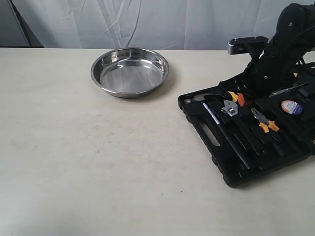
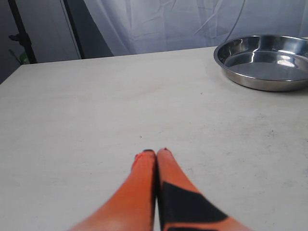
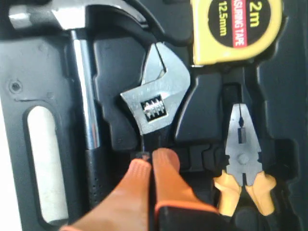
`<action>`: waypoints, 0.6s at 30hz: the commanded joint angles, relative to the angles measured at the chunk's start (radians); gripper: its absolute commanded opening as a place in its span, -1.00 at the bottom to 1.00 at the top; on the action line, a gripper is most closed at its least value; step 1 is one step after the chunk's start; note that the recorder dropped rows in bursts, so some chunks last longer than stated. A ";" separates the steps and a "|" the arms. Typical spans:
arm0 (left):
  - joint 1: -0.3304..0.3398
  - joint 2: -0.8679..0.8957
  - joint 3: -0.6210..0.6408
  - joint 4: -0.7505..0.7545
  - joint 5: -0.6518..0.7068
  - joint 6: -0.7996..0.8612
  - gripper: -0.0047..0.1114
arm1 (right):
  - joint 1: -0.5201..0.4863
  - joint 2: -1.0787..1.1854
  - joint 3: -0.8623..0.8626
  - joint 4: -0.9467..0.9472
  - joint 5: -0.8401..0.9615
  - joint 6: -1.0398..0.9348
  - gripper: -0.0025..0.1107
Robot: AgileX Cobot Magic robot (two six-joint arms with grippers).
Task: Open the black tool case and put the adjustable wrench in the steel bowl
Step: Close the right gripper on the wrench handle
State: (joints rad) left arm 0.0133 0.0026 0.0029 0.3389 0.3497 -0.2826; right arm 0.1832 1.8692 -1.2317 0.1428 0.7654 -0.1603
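My right gripper's fingers are shut above the adjustable wrench. My right gripper reopens them next, then lowers them around the black handle and closes.
The black tool case lies open at the right of the table. In its tray the adjustable wrench rests in its slot, silver head up, black handle running under my right gripper. That gripper is shut, its orange fingertips over the top of the handle; whether they touch it I cannot tell. The right arm hangs over the case's far side. The steel bowl sits empty at the table's far middle. My left gripper is shut over bare tabletop, well short of the bowl.
In the tray, a hammer lies beside the wrench, orange-handled pliers on its other side, and a yellow tape measure past its head. The case's carry handle slot faces the table's middle. A white curtain hangs behind.
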 commanded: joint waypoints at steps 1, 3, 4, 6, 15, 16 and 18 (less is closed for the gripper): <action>0.004 -0.003 -0.003 0.004 -0.010 -0.002 -0.92 | -0.003 -0.010 -0.001 0.000 0.008 -0.004 -0.97; 0.004 -0.003 -0.003 0.004 -0.010 -0.002 -0.92 | -0.003 0.002 -0.001 0.000 0.013 -0.004 -0.97; 0.004 -0.003 -0.003 0.004 -0.010 -0.002 -0.92 | -0.003 0.009 -0.001 0.000 0.013 -0.004 -0.97; 0.004 -0.003 -0.003 0.004 -0.010 -0.002 -0.92 | -0.003 0.026 -0.001 -0.002 0.011 -0.004 -0.97; 0.004 -0.003 -0.003 0.004 -0.010 -0.002 -0.92 | -0.003 0.072 -0.001 0.023 0.009 -0.015 -0.61; 0.004 -0.003 -0.003 0.004 -0.010 -0.002 -0.92 | -0.003 0.076 -0.001 0.023 0.009 -0.015 -0.47; 0.004 -0.003 -0.003 0.004 -0.010 -0.002 -0.92 | -0.003 0.081 -0.001 0.021 0.009 -0.015 -0.13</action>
State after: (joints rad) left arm 0.0133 0.0026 0.0029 0.3389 0.3497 -0.2826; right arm 0.1832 1.9452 -1.2317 0.1651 0.7802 -0.1675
